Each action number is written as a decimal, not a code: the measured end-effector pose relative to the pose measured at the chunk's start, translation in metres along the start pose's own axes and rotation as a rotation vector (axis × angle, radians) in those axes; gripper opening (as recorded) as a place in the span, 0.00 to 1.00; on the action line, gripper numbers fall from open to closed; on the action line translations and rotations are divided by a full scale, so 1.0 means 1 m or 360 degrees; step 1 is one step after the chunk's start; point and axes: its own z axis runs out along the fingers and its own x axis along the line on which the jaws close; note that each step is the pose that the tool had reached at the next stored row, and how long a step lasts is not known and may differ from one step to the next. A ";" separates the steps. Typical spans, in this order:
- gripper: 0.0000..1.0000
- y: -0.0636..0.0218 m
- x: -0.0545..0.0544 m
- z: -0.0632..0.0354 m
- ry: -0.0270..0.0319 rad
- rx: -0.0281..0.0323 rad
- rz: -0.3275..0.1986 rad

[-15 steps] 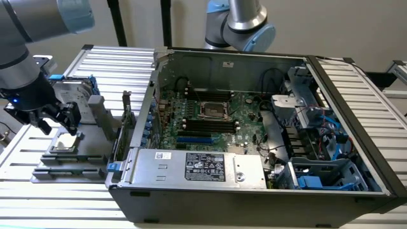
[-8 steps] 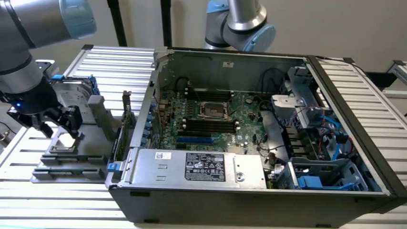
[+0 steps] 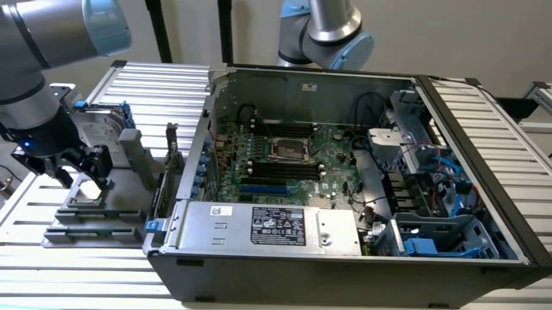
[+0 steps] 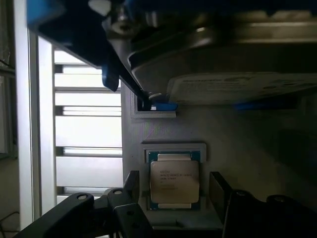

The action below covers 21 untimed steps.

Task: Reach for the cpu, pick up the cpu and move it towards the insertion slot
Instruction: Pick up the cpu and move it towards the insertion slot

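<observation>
I will next grab the cpu by its open side edges to pick it up, because fingers fit there. The holder's raised rim [image 4: 174, 147] hugs the cpu's ends and corners.
The cpu [image 4: 174, 181] is a small square chip with a silver face, lying flat in a recess of a grey holder [image 3: 95, 216] on the exterior view's left. My gripper [image 3: 84, 175] hangs just above it, open. Its black fingers [image 4: 131, 184] stand on either side of the chip with a gap on each side, not touching it. In the exterior view the cpu [image 3: 86, 192] peeks out between the fingers. The insertion slot [image 3: 291, 149], a silver-framed square socket with a dark centre, sits on the motherboard inside the open computer case, far to the exterior view's right of the gripper.
A silver hard drive with blue brackets [image 3: 99, 126] stands upright just behind the gripper, close to the cpu holder. The case wall [image 3: 203, 148] rises between holder and motherboard. A power supply [image 3: 267, 226] fills the case's front. A second arm [image 3: 324, 32] hangs behind the case.
</observation>
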 end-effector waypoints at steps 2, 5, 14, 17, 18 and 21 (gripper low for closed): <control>0.67 0.0000 0.000 0.0007 0.00000 0.00010 -0.0001; 0.67 -0.0002 0.000 0.0020 0.00002 0.00018 -0.0003; 0.67 -0.0008 0.000 0.0068 0.00002 0.00090 -0.0006; 0.67 -0.0008 0.000 0.0085 0.00003 0.00112 -0.0007; 0.67 -0.0008 0.000 0.0087 0.00006 0.00117 -0.0007; 0.67 -0.0009 0.000 0.0096 0.00003 0.00135 -0.0008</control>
